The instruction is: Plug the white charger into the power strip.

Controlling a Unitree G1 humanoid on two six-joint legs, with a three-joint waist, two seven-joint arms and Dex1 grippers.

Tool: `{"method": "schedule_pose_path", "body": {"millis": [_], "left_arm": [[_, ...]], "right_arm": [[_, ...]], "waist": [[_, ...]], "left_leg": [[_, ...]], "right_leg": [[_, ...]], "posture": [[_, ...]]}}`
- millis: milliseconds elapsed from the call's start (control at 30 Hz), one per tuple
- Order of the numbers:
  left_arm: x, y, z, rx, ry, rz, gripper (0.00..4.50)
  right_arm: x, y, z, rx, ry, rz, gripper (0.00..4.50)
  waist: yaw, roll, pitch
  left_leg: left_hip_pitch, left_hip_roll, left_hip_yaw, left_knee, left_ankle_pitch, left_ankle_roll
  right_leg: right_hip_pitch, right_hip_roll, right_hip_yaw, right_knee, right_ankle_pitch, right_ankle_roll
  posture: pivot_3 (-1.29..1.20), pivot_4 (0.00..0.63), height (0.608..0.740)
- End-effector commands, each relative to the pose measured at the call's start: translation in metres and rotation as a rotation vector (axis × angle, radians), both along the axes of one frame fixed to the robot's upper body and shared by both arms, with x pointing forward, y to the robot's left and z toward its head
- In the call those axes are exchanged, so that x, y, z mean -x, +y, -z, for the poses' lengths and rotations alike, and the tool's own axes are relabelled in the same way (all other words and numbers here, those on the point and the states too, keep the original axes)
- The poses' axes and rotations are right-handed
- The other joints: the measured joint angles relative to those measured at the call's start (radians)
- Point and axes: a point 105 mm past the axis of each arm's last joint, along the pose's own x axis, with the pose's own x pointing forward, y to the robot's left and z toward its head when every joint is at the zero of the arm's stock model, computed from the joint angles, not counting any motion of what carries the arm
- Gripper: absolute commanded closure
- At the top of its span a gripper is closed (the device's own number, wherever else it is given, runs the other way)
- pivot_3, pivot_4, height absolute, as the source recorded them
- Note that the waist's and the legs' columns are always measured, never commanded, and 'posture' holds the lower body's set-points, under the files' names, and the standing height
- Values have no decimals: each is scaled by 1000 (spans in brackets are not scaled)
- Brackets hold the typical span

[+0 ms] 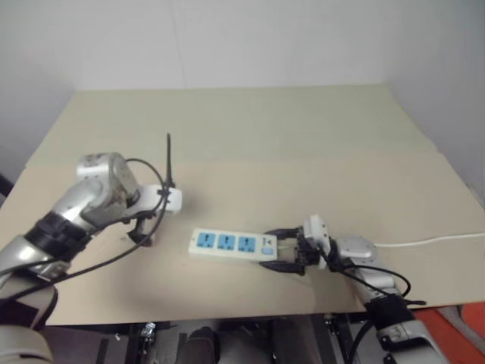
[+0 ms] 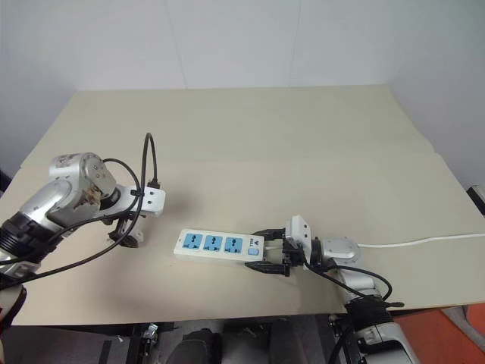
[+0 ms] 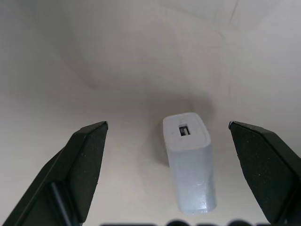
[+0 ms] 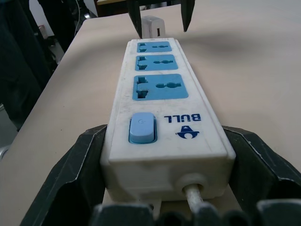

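My left gripper needs to close on the white charger point(image 3: 188, 160) now, because the black fingers are standing on either side of it.
The power strip point(image 1: 227, 243) lies along the table's front part, a white bar with three blue socket faces and a blue switch point(image 4: 142, 127) at its right end. My right gripper point(image 1: 267, 249) is shut on that switch end, one black finger point(image 4: 80, 165) pressed on each side. The white charger point(image 3: 188, 160) lies on the table to the left of the strip's far end, its port end facing the strip. My left gripper point(image 3: 168, 125) hangs straight above it, pointing down, open wide, with a finger point(image 3: 87, 155) on each side and clear of the charger.
The strip's white cord point(image 1: 424, 243) runs off to the right across the beige table point(image 1: 303, 152). A black cable point(image 1: 168, 163) loops up from my left wrist. The table's front edge point(image 1: 227, 315) is close below the strip. White walls stand behind.
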Motion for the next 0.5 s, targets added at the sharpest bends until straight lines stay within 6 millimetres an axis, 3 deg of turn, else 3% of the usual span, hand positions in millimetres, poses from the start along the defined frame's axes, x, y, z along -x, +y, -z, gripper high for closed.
{"method": "schedule_pose_path", "body": {"millis": [33, 67, 167, 433, 500], "left_arm": [[-3, 0, -9, -25, -25, -2, 0], [-3, 0, -8, -32, -21, -1, 0], [-2, 0, -5, -34, -10, -2, 625], [-1, 2, -2, -52, 0, -16, 3278], [-2, 2, -2, -53, 0, -16, 3475]], "right_arm": [[6, 5, 8, 27, 26, -21, 1087], [6, 5, 8, 27, 25, -21, 1087], [6, 6, 8, 27, 25, -21, 1087], [7, 6, 8, 27, 23, -19, 1087], [6, 6, 9, 27, 24, -20, 1087]], "waist": [[0, 0, 0], [0, 0, 0], [0, 0, 0], [0, 0, 0], [0, 0, 0]], "left_leg": [[0, 0, 0, 0, 0, 0], [0, 0, 0, 0, 0, 0], [0, 0, 0, 0, 0, 0], [0, 0, -1, 0, 0, 0], [0, 0, -1, 0, 0, 0]], "right_leg": [[0, 0, 0, 0, 0, 0], [0, 0, 0, 0, 0, 0], [0, 0, 0, 0, 0, 0], [0, 0, 0, 0, 0, 0], [0, 0, 0, 0, 0, 0]], "posture": [[0, 150, 740], [0, 150, 740], [0, 150, 740], [0, 150, 740], [0, 150, 740]]}}
